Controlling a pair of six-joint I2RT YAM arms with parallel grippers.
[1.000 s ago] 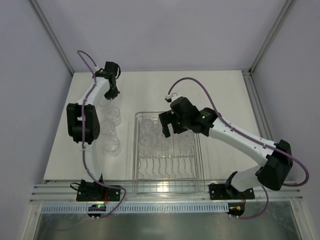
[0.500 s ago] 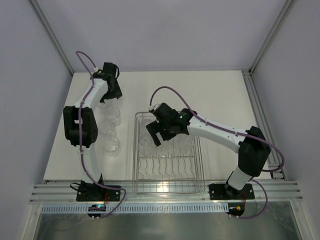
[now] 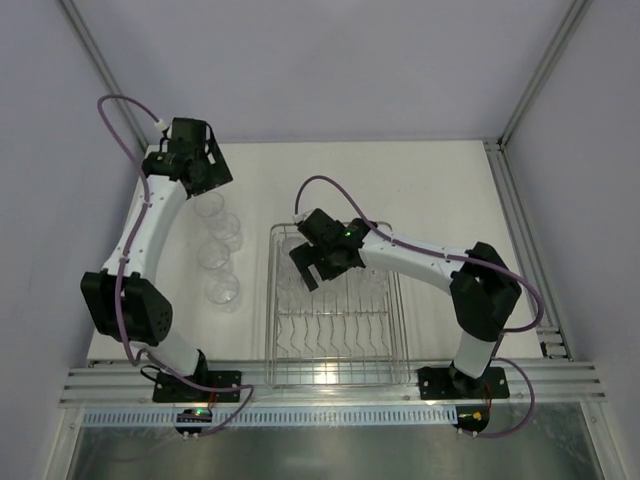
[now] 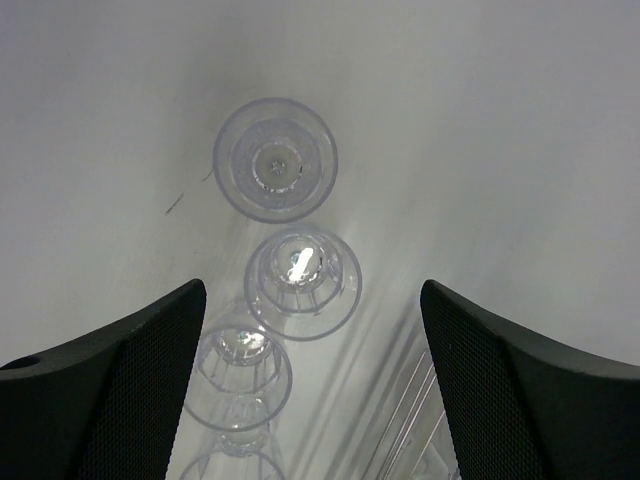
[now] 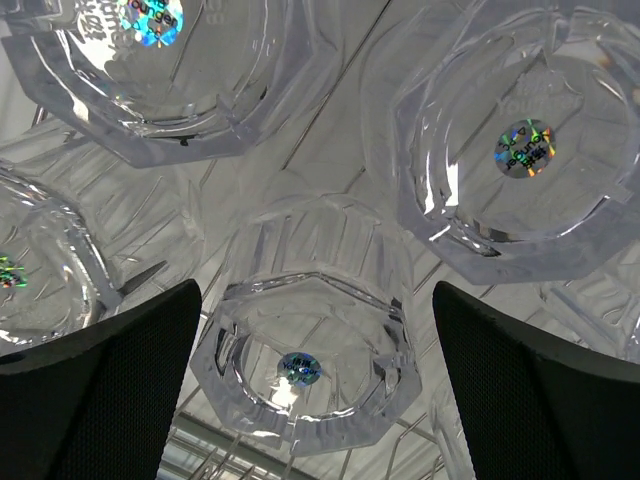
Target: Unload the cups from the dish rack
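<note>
The cup's base end (image 5: 305,357) stands between both open fingers, so it is time for my right gripper to close. Closing now would catch the cup.
Several clear cups stand in a row on the white table left of the dish rack (image 3: 336,352), the farthest cup (image 3: 208,207) nearest my left gripper (image 3: 190,165). That gripper is open and empty, hovering above the row; its wrist view looks down on the far cup (image 4: 275,158) and the second cup (image 4: 303,283). My right gripper (image 3: 313,263) is open over the rack's far left part. In its wrist view a cup (image 5: 305,360) sits between the open fingers (image 5: 120,360), with no contact visible. More cups (image 5: 520,150) stand round it in the rack.
Rack wires (image 4: 420,420) show at the lower right of the left wrist view. Curved prongs (image 3: 330,335) fill the rack's near half. Purple cables loop off both arms. The enclosure's frame posts (image 3: 100,70) rise close behind the left arm.
My left gripper has opened and pulled back up and left from the row of cups. The right gripper has swung left and lower over the rack's far left cups.
</note>
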